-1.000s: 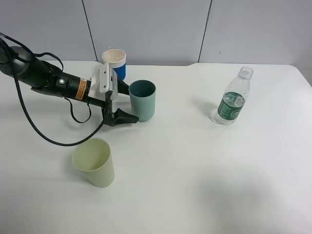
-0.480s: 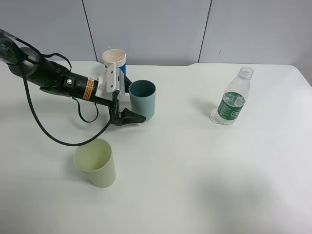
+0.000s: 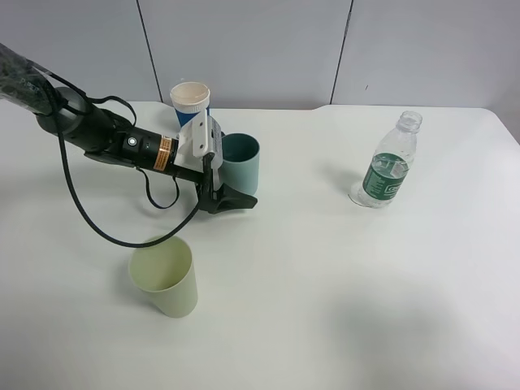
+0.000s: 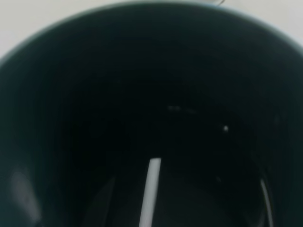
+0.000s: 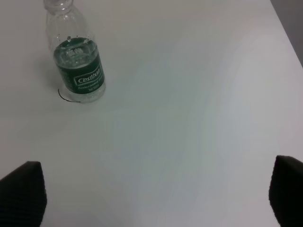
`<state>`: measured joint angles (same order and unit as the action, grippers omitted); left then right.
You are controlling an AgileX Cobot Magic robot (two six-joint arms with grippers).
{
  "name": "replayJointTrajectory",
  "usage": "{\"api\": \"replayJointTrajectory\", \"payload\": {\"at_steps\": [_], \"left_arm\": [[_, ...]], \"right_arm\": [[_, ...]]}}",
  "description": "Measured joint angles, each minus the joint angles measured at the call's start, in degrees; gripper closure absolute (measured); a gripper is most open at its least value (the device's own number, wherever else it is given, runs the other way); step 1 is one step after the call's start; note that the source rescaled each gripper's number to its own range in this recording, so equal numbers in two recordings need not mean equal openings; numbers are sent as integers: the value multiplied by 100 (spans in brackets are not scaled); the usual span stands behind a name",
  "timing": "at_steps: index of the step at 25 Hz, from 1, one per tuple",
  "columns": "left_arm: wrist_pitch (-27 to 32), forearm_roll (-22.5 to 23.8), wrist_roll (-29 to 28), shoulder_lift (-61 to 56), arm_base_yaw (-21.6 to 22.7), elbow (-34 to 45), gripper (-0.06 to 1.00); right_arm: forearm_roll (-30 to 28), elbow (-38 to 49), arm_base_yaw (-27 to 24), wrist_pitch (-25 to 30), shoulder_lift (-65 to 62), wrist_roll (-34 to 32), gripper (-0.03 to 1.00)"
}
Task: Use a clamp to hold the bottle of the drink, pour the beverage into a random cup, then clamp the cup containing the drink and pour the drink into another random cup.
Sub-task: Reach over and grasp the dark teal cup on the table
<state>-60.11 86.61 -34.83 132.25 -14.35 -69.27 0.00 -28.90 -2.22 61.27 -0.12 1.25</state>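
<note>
I would hold the cup if I closed now, because my fingers reach around the teal cup [image 3: 245, 165] and its dark side fills the wrist view. My left gripper should close on the cup.
A teal cup [image 3: 245, 165] stands upright at the table's middle left. My left gripper [image 3: 240, 174] is open and straddles it: one black finger [image 3: 236, 200] lies in front of the cup, the other is hidden behind it. The left wrist view is filled by the cup's dark inside [image 4: 151, 94]. A clear bottle with a green label [image 3: 386, 166] stands uncapped at the right and also shows in the right wrist view [image 5: 78, 61]. My right gripper [image 5: 156, 198] is open and empty, well away from the bottle, and is out of the exterior view.
A pale green cup [image 3: 166, 278] stands near the front left, under the left arm's black cable [image 3: 97, 231]. A blue cup with a white rim [image 3: 191, 101] stands behind the left gripper. The table's right edge [image 5: 284, 28] lies beyond the bottle.
My left gripper has moved right, from beside the teal cup to around it. The pale green cup has shifted slightly right. The bottle has not moved.
</note>
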Motion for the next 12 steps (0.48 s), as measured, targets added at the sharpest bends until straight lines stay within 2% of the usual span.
{"api": "replayJointTrajectory", "payload": {"at_steps": [6,7,8,9,10,11,12], "left_arm": [[-7,-29,0,22,0,-44,-6],[-7,-41,0,22,0,-44,-2],[-7,-55,0,22,0,-44,7],[5,-71,0,22,0,-44,25],[39,-83,-2,22,0,-44,50],[52,-90,-16,22,0,-44,82],[45,-88,-16,22,0,-44,94]], "right_arm": [[0,0,0,0,0,0,2],[0,0,0,0,0,0,2],[0,0,0,0,0,0,2],[0,0,0,0,0,0,2],[0,0,0,0,0,0,2],[0,0,0,0,0,0,2],[0,0,0,0,0,0,2]]}}
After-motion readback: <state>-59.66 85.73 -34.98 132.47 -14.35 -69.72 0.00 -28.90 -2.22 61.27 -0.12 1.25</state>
